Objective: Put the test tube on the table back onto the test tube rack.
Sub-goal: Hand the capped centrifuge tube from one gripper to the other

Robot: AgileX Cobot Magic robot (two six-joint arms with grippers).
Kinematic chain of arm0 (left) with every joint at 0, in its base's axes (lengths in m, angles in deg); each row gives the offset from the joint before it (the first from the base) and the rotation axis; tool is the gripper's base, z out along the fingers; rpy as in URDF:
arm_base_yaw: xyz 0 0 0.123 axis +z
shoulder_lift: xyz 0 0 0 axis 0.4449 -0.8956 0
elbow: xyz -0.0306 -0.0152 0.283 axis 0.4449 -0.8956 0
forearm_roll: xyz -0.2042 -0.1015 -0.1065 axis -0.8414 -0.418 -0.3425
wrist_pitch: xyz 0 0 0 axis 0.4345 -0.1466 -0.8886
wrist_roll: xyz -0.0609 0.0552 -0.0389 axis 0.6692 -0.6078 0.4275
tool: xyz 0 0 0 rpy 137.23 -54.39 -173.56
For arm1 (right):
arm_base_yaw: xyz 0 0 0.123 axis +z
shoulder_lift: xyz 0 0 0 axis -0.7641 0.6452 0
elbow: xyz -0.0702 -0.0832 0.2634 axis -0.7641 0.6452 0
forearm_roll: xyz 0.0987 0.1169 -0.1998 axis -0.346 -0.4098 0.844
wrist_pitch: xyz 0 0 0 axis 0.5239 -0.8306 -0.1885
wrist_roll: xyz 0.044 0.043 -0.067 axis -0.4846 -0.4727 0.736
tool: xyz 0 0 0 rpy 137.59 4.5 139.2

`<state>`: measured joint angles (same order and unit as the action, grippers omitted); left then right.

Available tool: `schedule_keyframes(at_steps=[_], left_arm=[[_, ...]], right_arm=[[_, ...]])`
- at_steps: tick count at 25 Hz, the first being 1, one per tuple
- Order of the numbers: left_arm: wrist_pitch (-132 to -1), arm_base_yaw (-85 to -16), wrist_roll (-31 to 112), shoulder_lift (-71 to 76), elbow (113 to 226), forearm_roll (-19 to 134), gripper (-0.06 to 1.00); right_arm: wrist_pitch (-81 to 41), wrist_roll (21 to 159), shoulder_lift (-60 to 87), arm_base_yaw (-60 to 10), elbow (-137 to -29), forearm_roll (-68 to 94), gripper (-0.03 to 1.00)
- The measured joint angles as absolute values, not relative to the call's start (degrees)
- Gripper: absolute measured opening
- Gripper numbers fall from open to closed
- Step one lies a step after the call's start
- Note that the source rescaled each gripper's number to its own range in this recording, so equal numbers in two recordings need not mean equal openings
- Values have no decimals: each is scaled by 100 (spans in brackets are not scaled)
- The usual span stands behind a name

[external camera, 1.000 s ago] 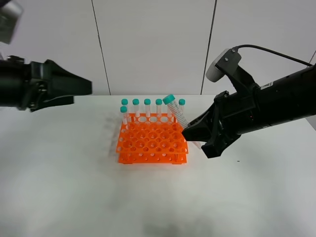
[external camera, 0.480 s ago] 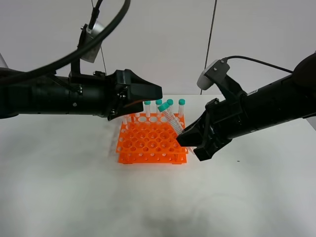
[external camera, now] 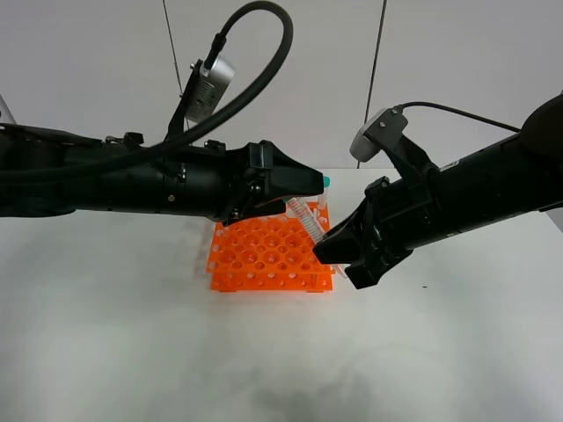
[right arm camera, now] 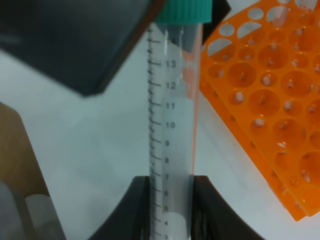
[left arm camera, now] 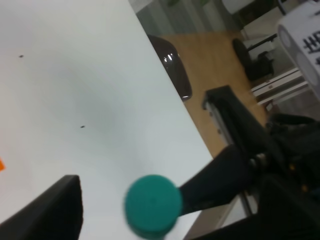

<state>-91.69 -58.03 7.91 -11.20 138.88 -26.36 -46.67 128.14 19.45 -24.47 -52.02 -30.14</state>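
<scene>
The test tube's clear body has to stay free to go into the orange rack, so the left gripper next needs to grab the test tube by its teal cap [left arm camera: 152, 204].
My right gripper [external camera: 332, 249] is shut on the lower part of the test tube [external camera: 306, 218], which it holds tilted over the right side of the orange test tube rack [external camera: 264, 255], above the white table [external camera: 132, 334]. In the right wrist view, the tube [right arm camera: 172, 125] runs up from between the fingers [right arm camera: 140, 205] to its teal cap. My left gripper [external camera: 310, 186] reaches across from the left, over the rack, and stands open. In the left wrist view, the teal cap [left arm camera: 152, 204] sits between its spread jaws without touching either. In the high view, the left fingers hide the cap.
One teal-capped tube [external camera: 325, 182] shows upright in the rack's back row; the left arm covers the rest of that row. Through the left wrist camera I see the table's edge [left arm camera: 165, 100] with wooden floor beyond. A white wall stands behind the table.
The left arm has swung in from the far left across the rack until its open jaws flank the tube's cap. The right gripper has shifted slightly left with the tube.
</scene>
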Motion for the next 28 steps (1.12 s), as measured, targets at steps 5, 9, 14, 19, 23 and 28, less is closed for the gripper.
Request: schedule_keyframes(at_steps=[5, 9, 14, 19, 23, 28], left_arm=[[-9131, -5817, 733, -1120, 13888, -2749, 95], [-9094, -5817, 701, -1120, 13888, -2763, 90], [-9092, -5817, 615, -1120, 13888, -2769, 75], [-9092, -5817, 610, -1120, 13888, -2769, 54], [-9086, -5817, 610, -1120, 13888, -2769, 39], [-9010, -5811, 603, -1137, 13888, -2769, 1]], right_arm=[[-4667, 12818, 1945, -2447, -5202, -3020, 3], [-4667, 12818, 1945, -2447, -5202, -3025, 3], [-4662, 12755, 1945, -2447, -5202, -3025, 3], [-4658, 12704, 1945, -2447, -5202, -3025, 3], [-4656, 12646, 1945, -2447, -5202, -3032, 3], [-4644, 12644, 1945, -2447, -5202, -3063, 3]])
